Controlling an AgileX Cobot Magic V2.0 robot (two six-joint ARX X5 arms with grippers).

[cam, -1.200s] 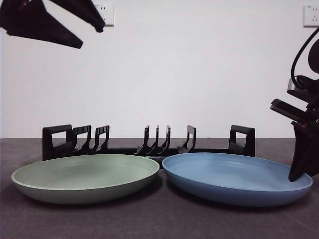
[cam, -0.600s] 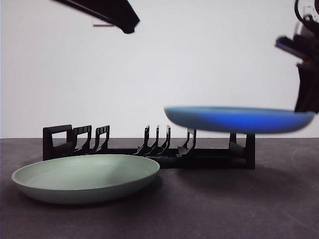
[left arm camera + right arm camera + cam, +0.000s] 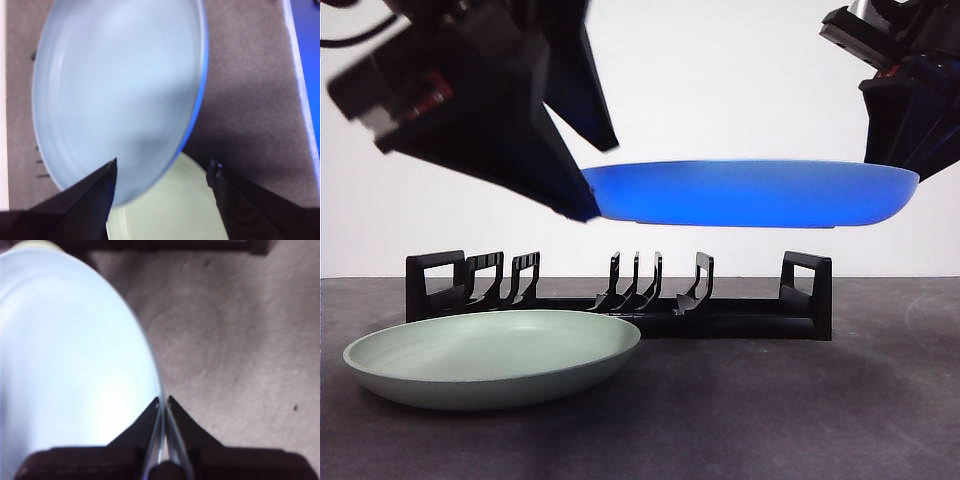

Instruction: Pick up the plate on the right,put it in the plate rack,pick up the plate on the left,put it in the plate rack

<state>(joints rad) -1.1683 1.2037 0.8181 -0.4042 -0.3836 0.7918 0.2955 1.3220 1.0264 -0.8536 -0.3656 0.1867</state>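
I need to put the blue plate (image 3: 170, 210) in the plate rack. I will next grab the plate by its rim (image 3: 167, 165) with my left gripper.
The blue plate (image 3: 750, 193) hangs level in the air above the black plate rack (image 3: 620, 295). My right gripper (image 3: 895, 150) is shut on its right rim; in the right wrist view the rim (image 3: 161, 420) runs between that gripper's two jaws (image 3: 162, 401). My left gripper (image 3: 575, 170) has come in at the plate's left edge, open, with its jaws either side of the rim (image 3: 162, 170) and not closed on it. The green plate (image 3: 492, 355) lies flat on the table in front of the rack's left half, also seen under the blue plate (image 3: 170, 210).
The dark table surface (image 3: 770, 410) spreads in front of the rack at the right. A white wall (image 3: 720, 80) stands behind.
The blue plate has been lifted off the table by my right gripper and carried up and leftward over the rack. My left arm has swung down and in to the plate's left edge.
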